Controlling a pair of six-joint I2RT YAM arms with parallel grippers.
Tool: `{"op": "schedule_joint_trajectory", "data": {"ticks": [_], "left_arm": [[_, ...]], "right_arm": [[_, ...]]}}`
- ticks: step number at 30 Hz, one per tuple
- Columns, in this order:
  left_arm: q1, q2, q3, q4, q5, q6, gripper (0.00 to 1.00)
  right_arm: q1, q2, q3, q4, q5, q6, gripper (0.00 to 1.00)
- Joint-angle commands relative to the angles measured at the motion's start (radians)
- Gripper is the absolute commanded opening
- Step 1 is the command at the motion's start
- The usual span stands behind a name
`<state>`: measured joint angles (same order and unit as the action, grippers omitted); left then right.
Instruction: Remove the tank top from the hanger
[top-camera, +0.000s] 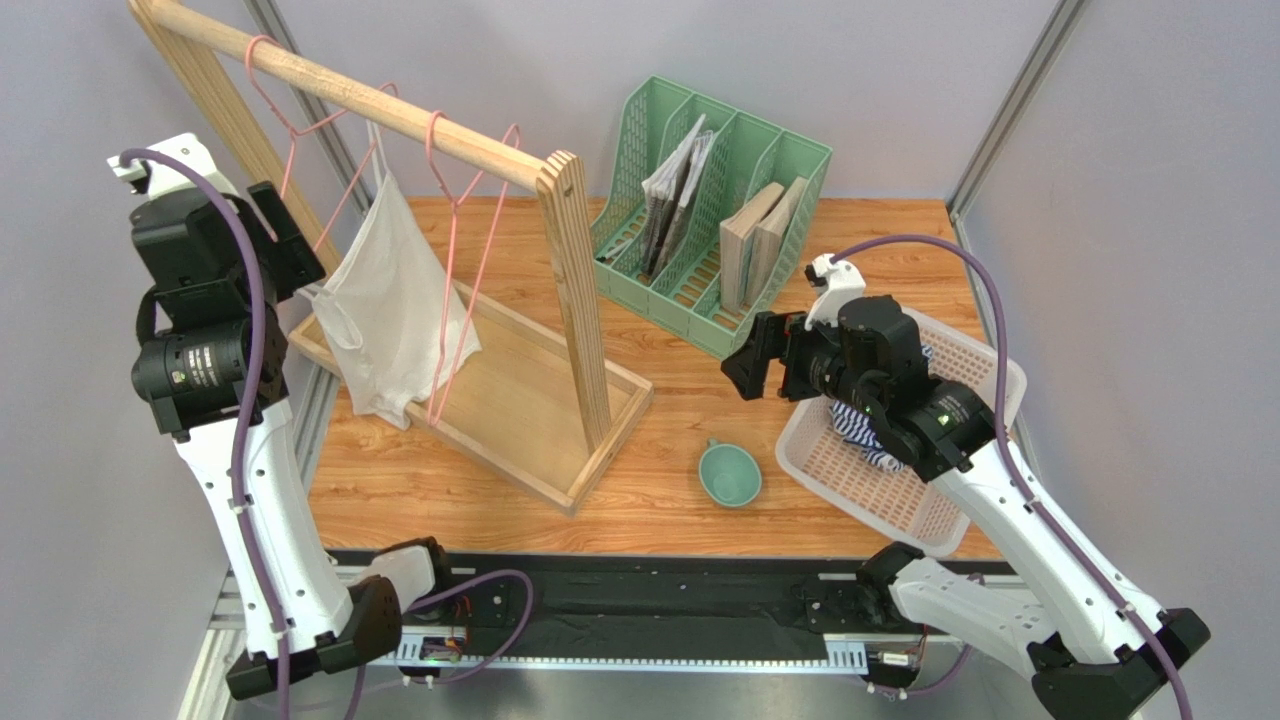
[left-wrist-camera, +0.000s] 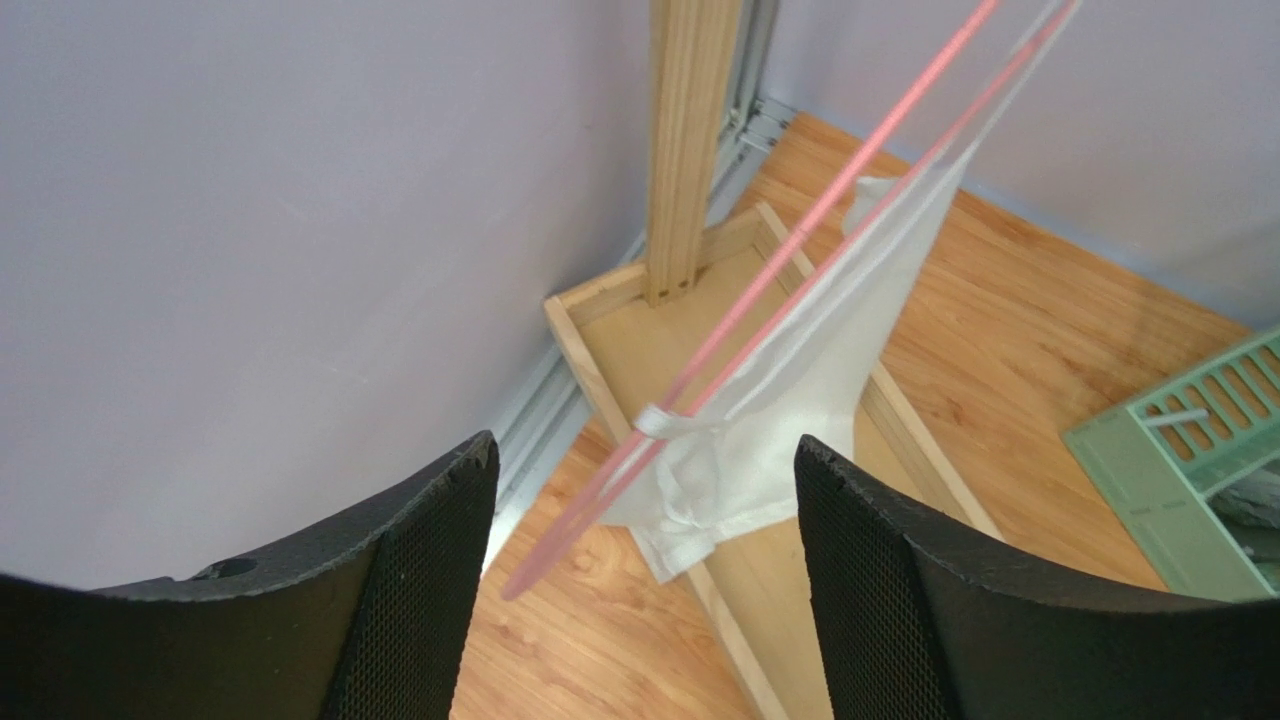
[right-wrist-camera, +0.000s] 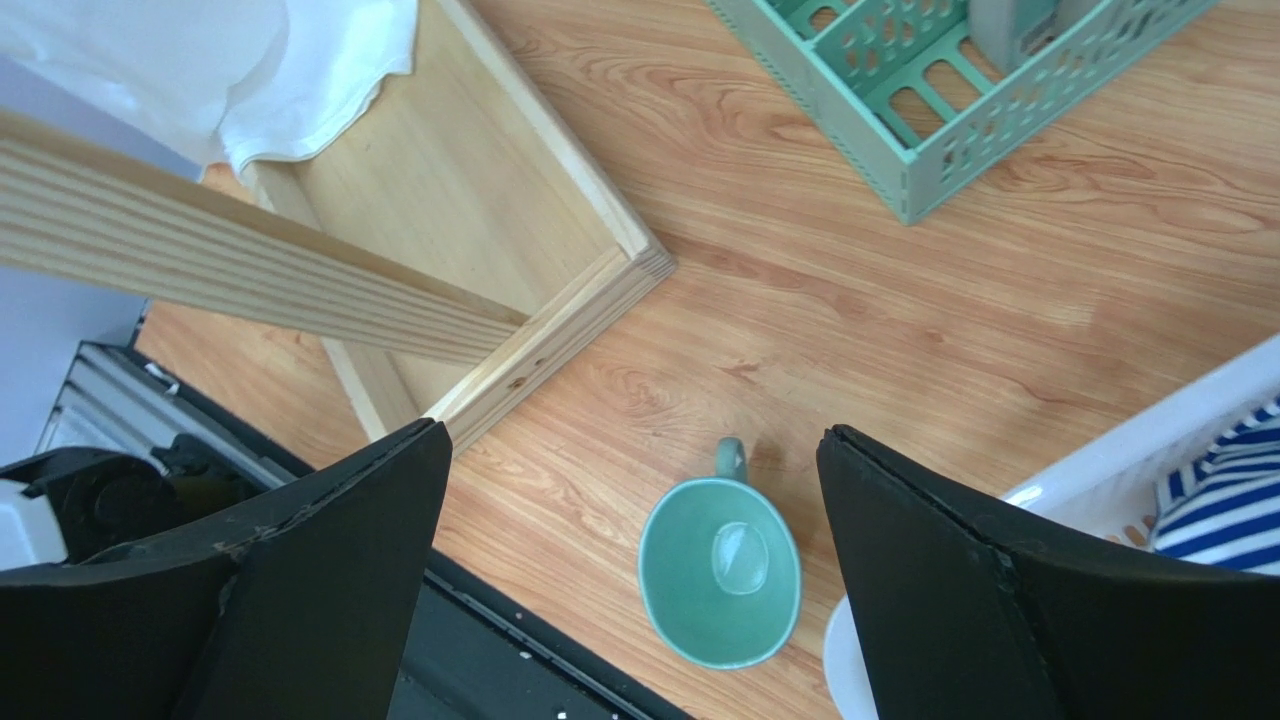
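The pink hanger's near end (left-wrist-camera: 574, 521) should go into my left gripper, so that the hanger's far end stays free for taking off the tank top's strap.
A white tank top (top-camera: 388, 300) hangs on a pink wire hanger (top-camera: 457, 308), hooked over the rail of a wooden rack (top-camera: 579, 285). My left gripper (top-camera: 295, 245) is raised just left of the garment, open, with nothing between its fingers. In the left wrist view the tank top (left-wrist-camera: 812, 375) and the hanger (left-wrist-camera: 751, 308) lie beyond the open gripper (left-wrist-camera: 646, 503), apart from it. My right gripper (top-camera: 747, 357) hovers open over the table, right of the rack. In the right wrist view only a corner of the tank top (right-wrist-camera: 286, 60) shows.
A second, bare pink hanger (top-camera: 286, 105) hangs further right on the rail. A teal cup (top-camera: 729, 471) stands below the right gripper (right-wrist-camera: 631, 450). A green file organizer (top-camera: 706, 210) is behind it. A white basket (top-camera: 962, 510) holding striped cloth (right-wrist-camera: 1232, 503) sits at the right.
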<state>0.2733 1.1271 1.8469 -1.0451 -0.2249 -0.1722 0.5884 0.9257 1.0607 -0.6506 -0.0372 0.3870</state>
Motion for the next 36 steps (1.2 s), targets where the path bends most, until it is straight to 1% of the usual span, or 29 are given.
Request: {"op": "schedule_joint_trajectory", "data": {"ticks": [1,3,6,9,13,16,19,22,23,24,28,31,36], "left_arm": [[0.06,-0.007,-0.009,0.08,0.081,0.103,0.76],[0.064,0.003,-0.031,0.094,0.128,0.103,0.76],[0.086,0.048,-0.025,0.083,0.151,0.089,0.75],[0.116,0.051,-0.061,0.123,0.214,0.088,0.75],[0.135,0.063,-0.103,0.155,0.19,0.095,0.77],[0.133,0.068,-0.141,0.184,0.197,0.089,0.76],[0.133,0.051,-0.193,0.22,0.265,0.073,0.74],[0.133,0.014,-0.253,0.27,0.305,0.045,0.68],[0.133,-0.006,-0.277,0.281,0.312,0.037,0.62],[0.133,-0.013,-0.287,0.301,0.331,0.031,0.59],[0.133,-0.042,-0.31,0.316,0.355,0.01,0.51],[0.133,-0.053,-0.318,0.326,0.383,0.0,0.49],[0.133,-0.05,-0.299,0.319,0.412,-0.004,0.51]], "right_arm": [[0.004,-0.016,-0.01,0.054,-0.09,-0.02,1.0],[0.004,-0.03,-0.015,0.057,-0.09,-0.022,1.0],[0.005,-0.053,-0.019,0.058,-0.099,-0.023,1.0],[0.004,-0.077,-0.033,0.074,-0.116,-0.025,1.0],[0.004,-0.088,-0.039,0.08,-0.131,-0.027,1.0],[0.004,-0.088,-0.042,0.088,-0.145,-0.027,1.0],[0.004,-0.084,-0.045,0.092,-0.151,-0.025,1.0],[0.004,-0.08,-0.044,0.092,-0.151,-0.025,1.0],[0.004,-0.082,-0.042,0.091,-0.151,-0.025,1.0],[0.004,-0.082,-0.042,0.092,-0.151,-0.025,1.0],[0.004,-0.082,-0.042,0.091,-0.144,-0.025,1.0],[0.004,-0.076,-0.044,0.092,-0.139,-0.025,1.0],[0.004,-0.073,-0.041,0.089,-0.136,-0.025,1.0]]}}
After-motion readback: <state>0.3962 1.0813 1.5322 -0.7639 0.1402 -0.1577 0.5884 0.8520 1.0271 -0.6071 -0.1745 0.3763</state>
